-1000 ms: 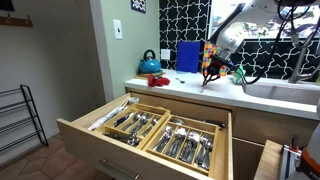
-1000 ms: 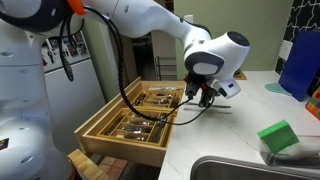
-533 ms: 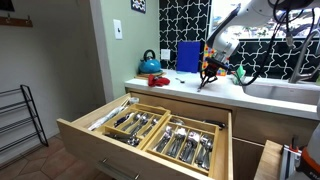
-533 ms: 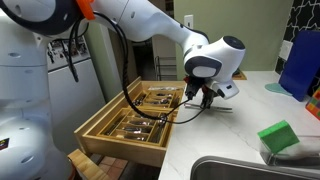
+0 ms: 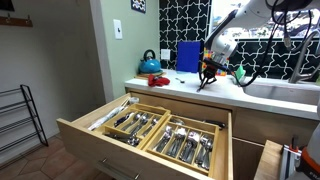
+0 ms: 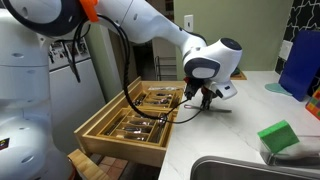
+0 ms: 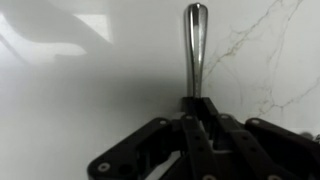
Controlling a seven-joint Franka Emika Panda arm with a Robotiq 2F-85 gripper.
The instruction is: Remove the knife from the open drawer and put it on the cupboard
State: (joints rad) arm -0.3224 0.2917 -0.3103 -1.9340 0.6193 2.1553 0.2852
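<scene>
My gripper opens now, since the fingers reach the white worktop with the silver handle flat along it, so the knife would rest there.
My gripper is shut on the knife, whose silver handle sticks out beyond the fingertips over the white worktop of the cupboard. In both exterior views the gripper is low over the worktop, and the knife lies at or just above the surface. I cannot tell whether it touches. The open drawer, with wooden trays of silver cutlery, stands pulled out below the worktop edge.
A blue kettle and a blue cutting board stand at the back of the worktop. A green sponge lies beside the sink. A narrower wooden board is at the lower edge.
The gripper with the knife has shifted slightly along the worktop and stays low. The grip on the knife is unchanged.
</scene>
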